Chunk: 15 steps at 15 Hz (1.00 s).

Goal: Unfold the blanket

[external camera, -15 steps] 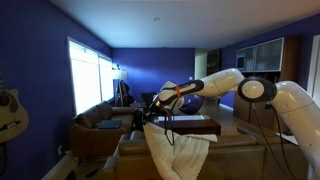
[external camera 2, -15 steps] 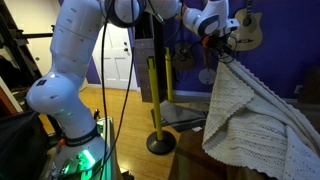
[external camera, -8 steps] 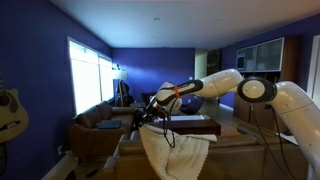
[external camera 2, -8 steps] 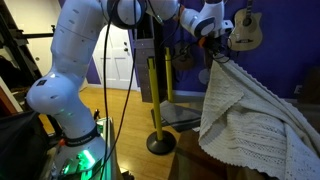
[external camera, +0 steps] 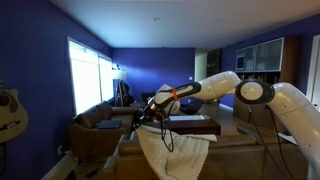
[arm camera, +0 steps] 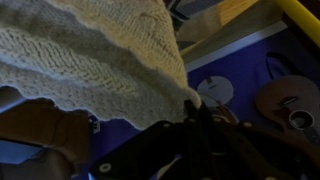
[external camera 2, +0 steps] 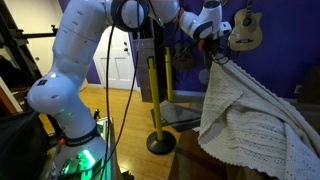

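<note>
The blanket's corner stays held in my gripper for now, high above the sofa edge with cloth slanting below; if I opened now, it would come down short. I should move my gripper about 3 cm outward and about 2 cm down first, then let go of the blanket.
The blanket (external camera 2: 245, 115) is a cream knitted cloth. It hangs in rumpled folds from one lifted corner, its lower part draped over the sofa edge. It shows in both exterior views (external camera: 172, 155) and fills the upper left of the wrist view (arm camera: 95, 55). My gripper (external camera 2: 217, 56) is shut on the blanket's corner and holds it up in the air. In an exterior view the gripper (external camera: 143, 121) is at the cloth's top point. In the wrist view the dark fingers (arm camera: 197, 108) pinch the corner tip.
A brown sofa (external camera: 240, 155) lies under the blanket. A yellow post on a round black base (external camera 2: 155, 100) stands on the wooden floor beside it. A guitar (external camera 2: 246, 30) hangs on the blue wall. A low table (external camera: 195, 125) stands behind.
My gripper has carried the blanket corner sideways, to the left in both exterior views, pulling the cloth wider open. The corner stays gripped.
</note>
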Available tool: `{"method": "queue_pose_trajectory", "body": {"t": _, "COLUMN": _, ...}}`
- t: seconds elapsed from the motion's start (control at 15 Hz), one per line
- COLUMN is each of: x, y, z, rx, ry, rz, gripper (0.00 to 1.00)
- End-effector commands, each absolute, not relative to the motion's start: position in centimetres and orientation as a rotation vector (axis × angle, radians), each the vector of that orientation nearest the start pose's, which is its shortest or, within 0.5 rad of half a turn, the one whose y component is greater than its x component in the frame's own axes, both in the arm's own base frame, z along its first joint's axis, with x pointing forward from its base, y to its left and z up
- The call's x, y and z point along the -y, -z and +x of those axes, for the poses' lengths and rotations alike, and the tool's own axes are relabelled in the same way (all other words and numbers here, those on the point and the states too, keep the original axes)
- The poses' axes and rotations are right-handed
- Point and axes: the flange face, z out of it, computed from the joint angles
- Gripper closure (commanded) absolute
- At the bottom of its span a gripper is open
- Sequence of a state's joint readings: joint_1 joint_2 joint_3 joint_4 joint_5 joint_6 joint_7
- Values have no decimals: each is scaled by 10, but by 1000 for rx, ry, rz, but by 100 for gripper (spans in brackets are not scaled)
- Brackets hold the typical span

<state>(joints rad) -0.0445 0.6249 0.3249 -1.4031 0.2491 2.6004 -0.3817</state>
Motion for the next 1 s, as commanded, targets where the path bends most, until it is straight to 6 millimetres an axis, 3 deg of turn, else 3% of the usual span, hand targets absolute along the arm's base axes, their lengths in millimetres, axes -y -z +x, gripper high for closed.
{"method": "queue_pose_trajectory", "body": {"t": 0.0, "x": -212, "y": -419, "z": 755, "rx": 592, "ry": 1024, "rz": -2525, "gripper": 99}}
{"method": "queue_pose_trajectory", "body": {"t": 0.27, "x": -250, "y": -403, "z": 756, "rx": 689, "ry": 1195, "rz": -2450, "gripper": 99}}
{"method": "queue_pose_trajectory", "body": {"t": 0.47, "x": -258, "y": -387, "z": 756, "rx": 776, "ry": 1253, "rz": -2436, "gripper": 99}}
{"method": "queue_pose_trajectory", "body": {"t": 0.53, "x": -258, "y": -382, "z": 756, "rx": 788, "ry": 1242, "rz": -2435, "gripper": 70}}
{"method": "queue_pose_trajectory", "body": {"t": 0.67, "x": -258, "y": -380, "z": 755, "rx": 806, "ry": 1237, "rz": -2425, "gripper": 63}}
{"method": "queue_pose_trajectory", "body": {"t": 0.93, "x": -251, "y": -398, "z": 751, "rx": 772, "ry": 1201, "rz": -2403, "gripper": 34}}
